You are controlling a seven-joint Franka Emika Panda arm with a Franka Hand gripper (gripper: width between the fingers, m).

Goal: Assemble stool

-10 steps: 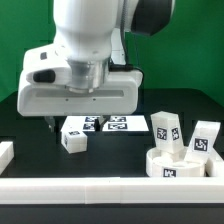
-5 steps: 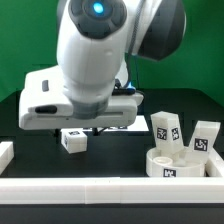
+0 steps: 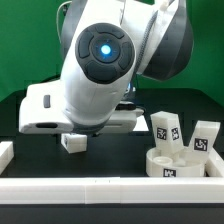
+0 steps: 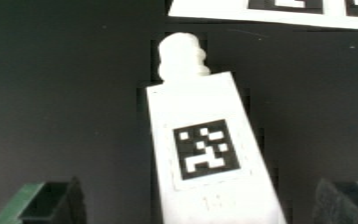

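The gripper grabs the stool leg by its blunt end next, which leaves the threaded tip free to screw into the round seat (image 3: 176,166).
A white stool leg (image 4: 199,145) lies flat on the black table, tag up, with its threaded tip (image 4: 179,55) pointing toward the marker board (image 4: 274,8). My gripper (image 4: 202,203) is open above it, and its dark fingers (image 4: 48,200) stand well apart on either side of the leg's blunt end without touching it. In the exterior view this leg (image 3: 72,141) peeks out below the arm's body, which hides the fingers. The round seat (image 3: 176,166) sits at the exterior view's right, with two more legs (image 3: 165,128) (image 3: 205,138) standing by it.
A long white border rail (image 3: 110,190) runs along the front edge, and a short rail piece (image 3: 5,152) lies at the exterior view's left. The arm's bulk hides the marker board in the exterior view.
The arm has swung forward and tipped down toward the camera over the lying leg, now covering the marker board. The leg, seat and other legs have not moved. The jaws stayed open.
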